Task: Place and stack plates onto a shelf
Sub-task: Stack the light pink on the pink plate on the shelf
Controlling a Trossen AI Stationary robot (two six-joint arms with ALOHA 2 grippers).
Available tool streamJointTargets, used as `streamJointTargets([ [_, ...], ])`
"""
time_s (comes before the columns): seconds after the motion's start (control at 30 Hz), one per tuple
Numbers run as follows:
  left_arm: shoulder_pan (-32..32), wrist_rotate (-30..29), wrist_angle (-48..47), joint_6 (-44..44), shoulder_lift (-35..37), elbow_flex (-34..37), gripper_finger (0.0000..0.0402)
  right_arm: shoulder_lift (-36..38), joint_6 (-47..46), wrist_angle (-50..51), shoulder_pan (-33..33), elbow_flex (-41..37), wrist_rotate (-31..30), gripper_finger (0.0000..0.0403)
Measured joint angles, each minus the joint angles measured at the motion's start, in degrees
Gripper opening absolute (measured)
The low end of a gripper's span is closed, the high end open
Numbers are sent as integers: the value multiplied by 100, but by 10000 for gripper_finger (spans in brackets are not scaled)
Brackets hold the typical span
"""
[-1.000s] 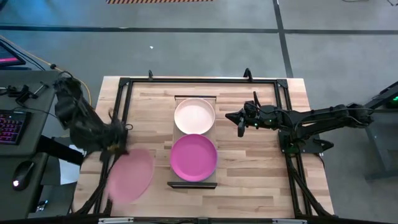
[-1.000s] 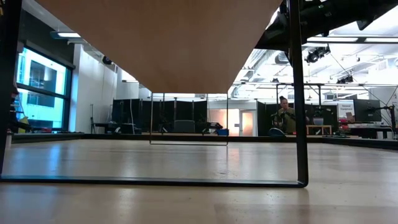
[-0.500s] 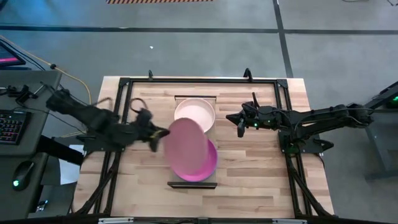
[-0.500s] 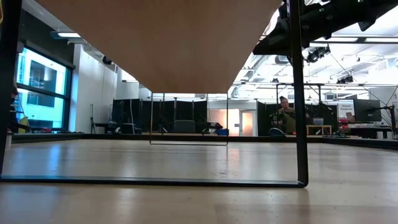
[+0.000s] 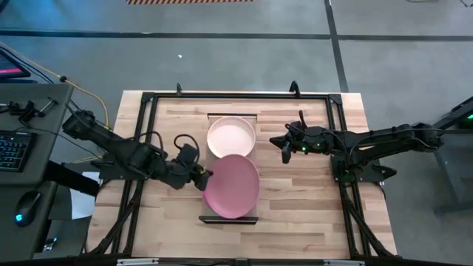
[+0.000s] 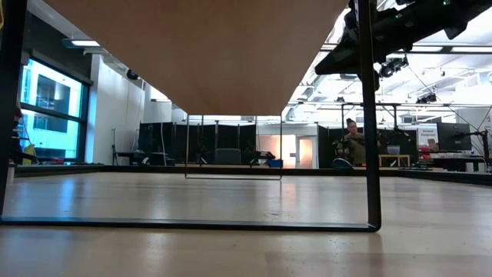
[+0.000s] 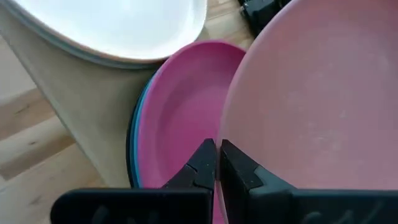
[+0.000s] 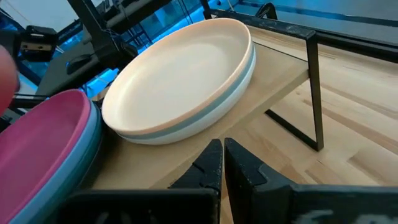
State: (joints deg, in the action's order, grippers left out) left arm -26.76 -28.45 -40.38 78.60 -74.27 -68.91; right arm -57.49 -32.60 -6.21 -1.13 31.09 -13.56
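A wide part of the magenta plate [image 7: 186,106] shows below the pink plate's raised rim, so my left gripper brings the pink plate down next, and it is too early to open.
My left gripper [image 5: 201,177] is shut on a pink plate [image 5: 231,186], which it holds over the near half of the shelf [image 5: 212,120]. Under it, a magenta plate [image 7: 180,106] rests on a stack with a teal rim [image 7: 132,146]. On the shelf's far half, a white plate [image 5: 231,137] sits on a mint one [image 8: 239,78]. My right gripper [image 5: 286,151] waits shut, right of the shelf, touching nothing. My left gripper pinches the pink plate's rim [image 7: 225,134] between its two fingers, on the side toward the table's left. The fingers come from the left, slanting down. The plate is tilted above the magenta plate; whether its far edge touches that plate, I cannot tell.
A black frame [image 5: 148,148] runs around the tabletop. The shelf's dark end rail [image 8: 314,87] stands up at its far end. Bare wood lies to the left [image 5: 166,214] and right [image 5: 303,199] of the shelf. A keyboard [image 5: 11,151] sits on a desk beyond the left edge.
My left gripper has swung from the table's near left toward the shelf, rolling its wrist and staying shut on the pink plate. The plate has gone from over the bare wood to above the magenta plate.
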Motion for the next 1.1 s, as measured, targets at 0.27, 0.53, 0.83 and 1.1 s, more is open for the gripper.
streamJointTargets([
  [0.27,60,256,-371,186,-214,5,0,0,0,113,0,0,0,0],
  [0.53,60,267,-812,222,-174,-161,0,-39,0,145,0,0,0,0],
  [0.83,212,337,-1547,-207,-468,-862,0,-42,0,181,0,0,-2,0],
  [1.1,358,486,-2089,-677,-1055,-1432,0,-42,-61,185,0,0,-4,0],
])
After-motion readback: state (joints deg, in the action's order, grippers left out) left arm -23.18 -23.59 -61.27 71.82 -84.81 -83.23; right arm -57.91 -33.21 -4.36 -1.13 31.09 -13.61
